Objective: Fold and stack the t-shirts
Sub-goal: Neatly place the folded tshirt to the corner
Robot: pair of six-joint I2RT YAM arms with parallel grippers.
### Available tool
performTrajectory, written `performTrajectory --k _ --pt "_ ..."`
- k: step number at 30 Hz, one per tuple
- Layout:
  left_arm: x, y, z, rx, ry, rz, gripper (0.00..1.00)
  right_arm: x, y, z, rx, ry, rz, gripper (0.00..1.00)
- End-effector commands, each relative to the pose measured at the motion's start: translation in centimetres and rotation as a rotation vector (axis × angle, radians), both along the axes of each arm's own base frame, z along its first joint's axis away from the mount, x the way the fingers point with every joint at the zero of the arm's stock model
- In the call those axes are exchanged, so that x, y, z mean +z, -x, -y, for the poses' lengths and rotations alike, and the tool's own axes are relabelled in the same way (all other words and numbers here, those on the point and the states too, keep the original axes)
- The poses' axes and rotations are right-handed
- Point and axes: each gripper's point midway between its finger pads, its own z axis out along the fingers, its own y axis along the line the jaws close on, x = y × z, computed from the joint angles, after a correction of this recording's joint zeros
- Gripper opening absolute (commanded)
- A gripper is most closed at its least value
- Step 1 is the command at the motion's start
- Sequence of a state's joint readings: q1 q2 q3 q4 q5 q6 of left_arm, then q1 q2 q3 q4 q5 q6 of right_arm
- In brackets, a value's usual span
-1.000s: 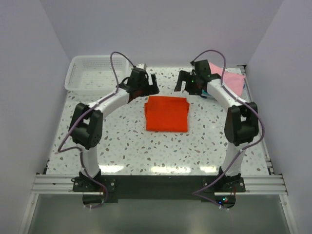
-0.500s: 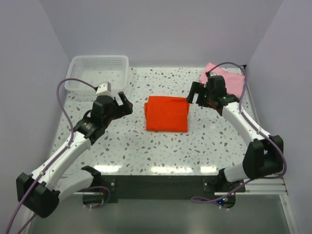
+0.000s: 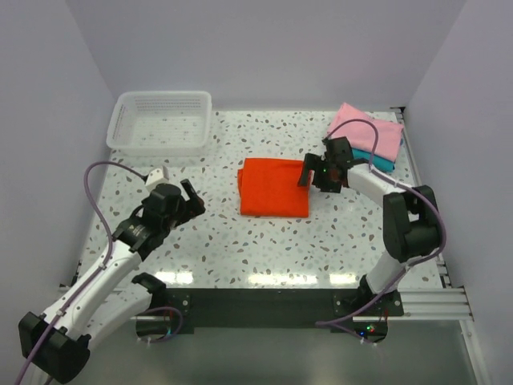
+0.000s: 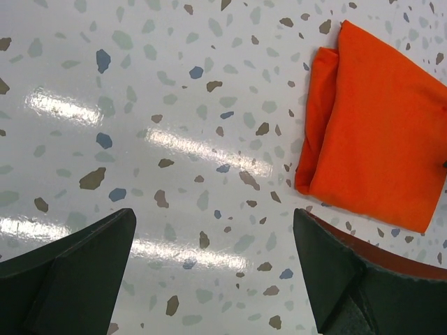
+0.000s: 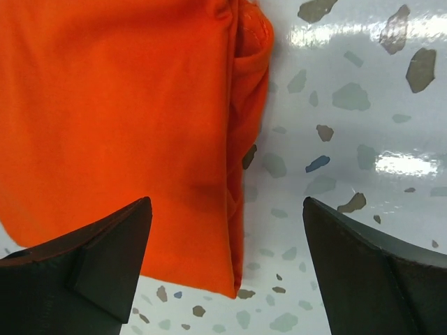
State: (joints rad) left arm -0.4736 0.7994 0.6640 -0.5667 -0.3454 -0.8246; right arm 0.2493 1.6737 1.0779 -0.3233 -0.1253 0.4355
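I need to stack the orange-red t-shirt still folded, so next I will grab its folded edge facing the pink t-shirt with my right gripper.
A bright orange-red t-shirt [image 3: 274, 187] lies folded into a rectangle mid-table. My right gripper [image 3: 311, 178] hangs open at its right edge. In the right wrist view the folded edge of this t-shirt [image 5: 119, 105] runs between the spread fingers [image 5: 84, 272], which hold nothing. My left gripper [image 3: 192, 198] is open over bare table, well left of the shirt. The left wrist view has that t-shirt [image 4: 377, 125] at the upper right. A folded light pink t-shirt [image 3: 367, 132] rests on a teal one [image 3: 378, 162] at the back right corner.
A white mesh basket [image 3: 160, 120] stands at the back left corner. The speckled tabletop [image 3: 240, 241] shows bright light reflections near the front. Walls close in on the left, back and right.
The left arm has pulled back toward the near left, away from the orange shirt. The right gripper has come down from the back to the shirt's right edge.
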Motion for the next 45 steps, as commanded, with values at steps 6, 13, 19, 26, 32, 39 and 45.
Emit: performTrajectory --k 6,13,19,26,32,39,45 --pt "-0.5 -0.1 -0.2 0.024 -0.005 -0.012 1.0 -1.9 -1.1 -2.5 0.028 -0.013 -0.018 0.82" --pt "-0.7 0.1 -0.4 0.026 -0.009 -0.019 1.0 -4.4 -0.3 -3.7 0.054 0.024 -0.073 0.61" --pt "-0.6 0.0 -0.5 0.035 -0.011 -0.014 1.0 -5.2 -0.4 -4.4 0.075 0.048 -0.087 0.43" --pt "-0.6 0.1 -1.0 0.059 -0.021 -0.017 1.0 -4.9 -2.0 -5.7 0.158 0.113 -0.029 0.09" --pt "-0.5 0.2 -1.4 0.082 -0.027 -0.016 1.0 -2.6 -4.5 -6.0 0.233 0.252 0.066 0.0" --pt "-0.7 0.3 -1.8 0.104 -0.038 -0.022 1.0 1.3 -8.6 -3.3 0.183 0.486 0.168 0.0" --pt "-0.6 0.2 -2.1 0.12 -0.057 -0.031 1.0 4.7 -11.1 -1.3 0.118 0.625 0.244 0.0"
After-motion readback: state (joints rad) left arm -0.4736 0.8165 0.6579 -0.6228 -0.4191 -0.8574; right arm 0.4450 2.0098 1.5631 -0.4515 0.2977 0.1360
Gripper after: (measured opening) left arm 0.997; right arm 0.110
